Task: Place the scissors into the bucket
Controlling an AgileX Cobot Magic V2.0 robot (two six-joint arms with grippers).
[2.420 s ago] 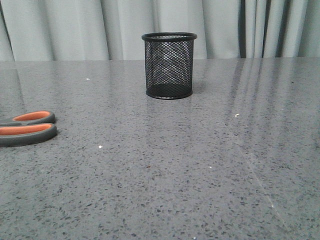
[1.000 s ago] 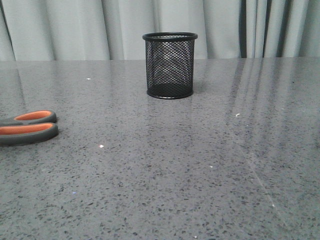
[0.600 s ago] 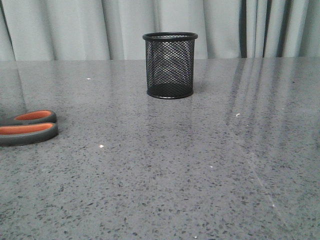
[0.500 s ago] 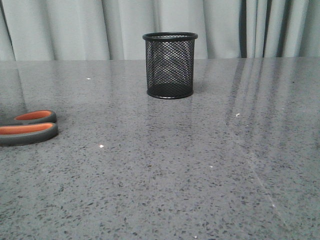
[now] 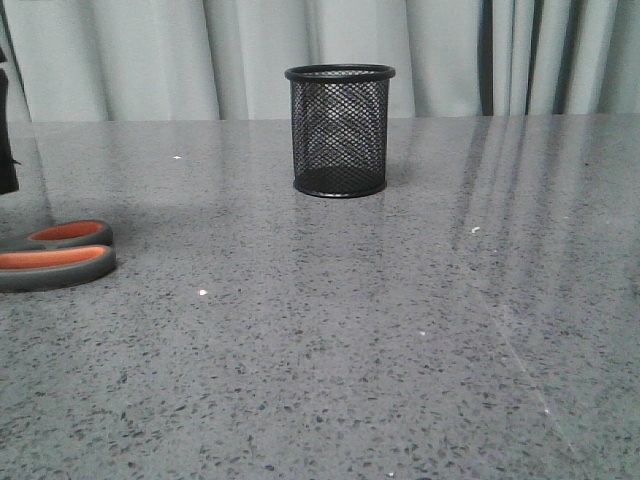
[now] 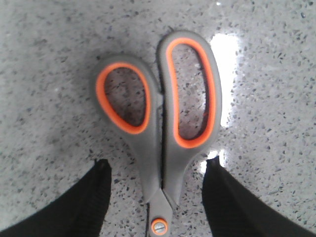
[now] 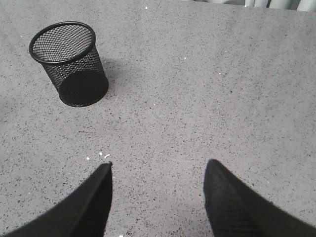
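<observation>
My left gripper lowers next, before it closes on the scissors, since its fingers are above them, over the narrow ends of their handles, and closing now would miss.
The scissors (image 5: 55, 258) lie flat at the table's left edge, only their dark grey, orange-lined handle loops showing in the front view. In the left wrist view the scissors (image 6: 163, 128) lie shut. My left gripper (image 6: 157, 165) is open, its fingers above the handle neck near the pivot screw, not touching. A dark bit of the left arm (image 5: 5, 130) shows at the left edge. The bucket (image 5: 339, 130), a black wire-mesh cup, stands upright at the back middle, empty, and shows in the right wrist view (image 7: 69, 64). My right gripper (image 7: 158, 168) is open and empty above bare table.
The grey speckled table (image 5: 380, 330) stretches across the view, with pale curtains (image 5: 200, 50) behind its far edge. A few small white specks (image 5: 202, 292) lie on the surface.
A dark part of the left arm has come into the front view at the left edge above the scissors. Scissors and bucket have not moved.
</observation>
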